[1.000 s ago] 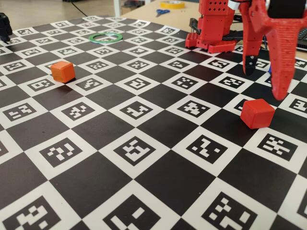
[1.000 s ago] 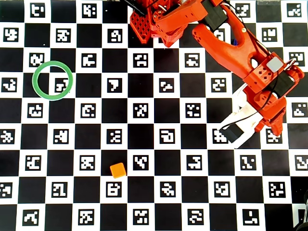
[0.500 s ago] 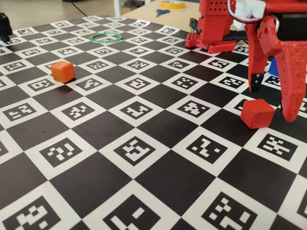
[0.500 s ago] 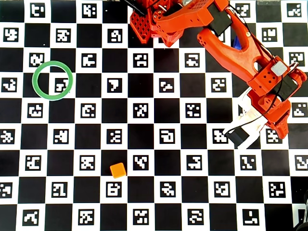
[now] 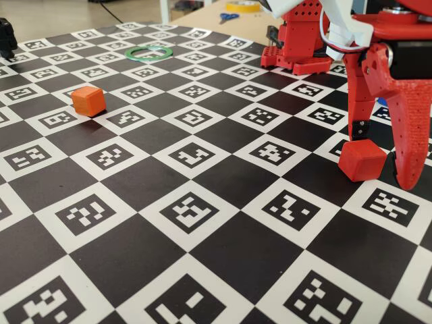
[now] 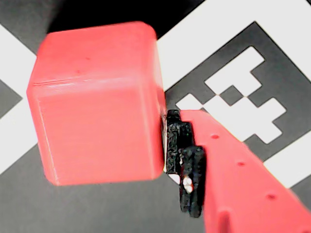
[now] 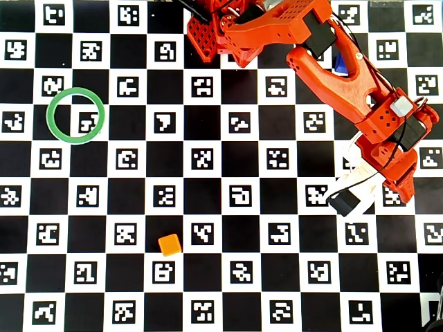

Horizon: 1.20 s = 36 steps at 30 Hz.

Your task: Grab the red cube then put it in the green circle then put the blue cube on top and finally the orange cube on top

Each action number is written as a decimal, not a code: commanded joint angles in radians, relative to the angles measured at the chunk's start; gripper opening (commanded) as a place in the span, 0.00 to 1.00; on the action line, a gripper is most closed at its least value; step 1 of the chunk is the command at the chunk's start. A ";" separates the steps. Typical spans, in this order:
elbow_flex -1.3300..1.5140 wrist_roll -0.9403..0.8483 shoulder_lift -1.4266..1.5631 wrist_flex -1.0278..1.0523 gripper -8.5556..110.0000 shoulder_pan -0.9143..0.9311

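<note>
I will grab the red cube by its opposite sides next, so that its top stays free for the blue cube.
The red cube [image 5: 362,160] rests on the checkered mat at the right of the fixed view. My gripper [image 5: 385,159] is open and lowered around it, one finger behind the cube and the other to its right with a small gap. In the wrist view the cube [image 6: 97,102] fills the left, and the black pad of one finger [image 6: 181,155] touches its right side. The arm hides the red cube from overhead. The green circle [image 5: 150,51] [image 7: 75,115] lies far off, empty. The orange cube [image 5: 88,100] [image 7: 169,245] sits alone. A sliver of the blue cube [image 7: 340,64] shows behind the arm.
The red arm base [image 7: 214,34] stands at the mat's far edge. Blue-handled scissors [image 5: 228,17] and a yellow tape roll [image 5: 243,6] lie on the wooden table beyond. A black object [image 5: 7,37] stands at the far left corner.
The gripper has come down from above the mat until its fingers straddle the red cube, sliding slightly outward from the base. The cubes and the ring have not moved.
</note>
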 commanded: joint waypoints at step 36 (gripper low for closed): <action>-0.049 -0.048 0.313 0.202 0.16 0.204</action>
